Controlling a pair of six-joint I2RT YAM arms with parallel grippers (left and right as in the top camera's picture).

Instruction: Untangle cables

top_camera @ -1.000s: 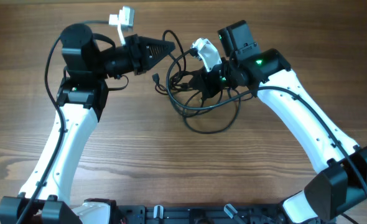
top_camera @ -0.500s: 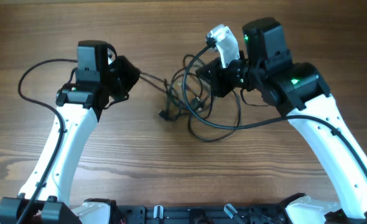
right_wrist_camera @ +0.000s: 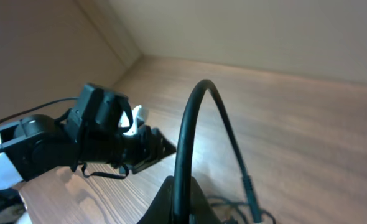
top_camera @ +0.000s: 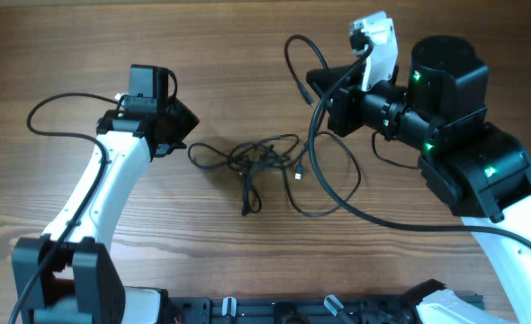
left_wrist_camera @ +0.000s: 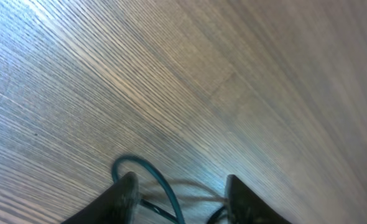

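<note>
The left gripper grabs the tangle's outer loop (top_camera: pixel 200 155) (left_wrist_camera: pixel 145 168) next, on the side away from my right gripper's cable, to pull the cables apart.
A small tangle of thin black cables (top_camera: pixel 255 163) lies on the wooden table between the arms, with a plug end (top_camera: pixel 246 209) trailing toward the front. My left gripper (top_camera: pixel 185 129) hovers just left of it, open. In the left wrist view a loop of cable (left_wrist_camera: pixel 162 186) lies on the wood between the spread fingers (left_wrist_camera: pixel 125 194), ungripped. My right gripper (top_camera: pixel 325 88) is raised at the back right, shut on a thicker black cable (right_wrist_camera: pixel 196 106). This cable arches over the jaws to a plug end (right_wrist_camera: pixel 248 185) and hangs down to a loop on the table (top_camera: pixel 336 203).
The left arm's own black wire (top_camera: pixel 60 115) loops out at the far left. The right arm's white and black body (top_camera: pixel 468 153) fills the right side. A black rail (top_camera: pixel 274 310) runs along the front edge. The left arm (right_wrist_camera: pixel 84 140) shows in the right wrist view.
The left gripper has opened and let go of the thin cord, and the tangle has settled toward the left. The right gripper has lifted and pulled back right with the thicker cable.
</note>
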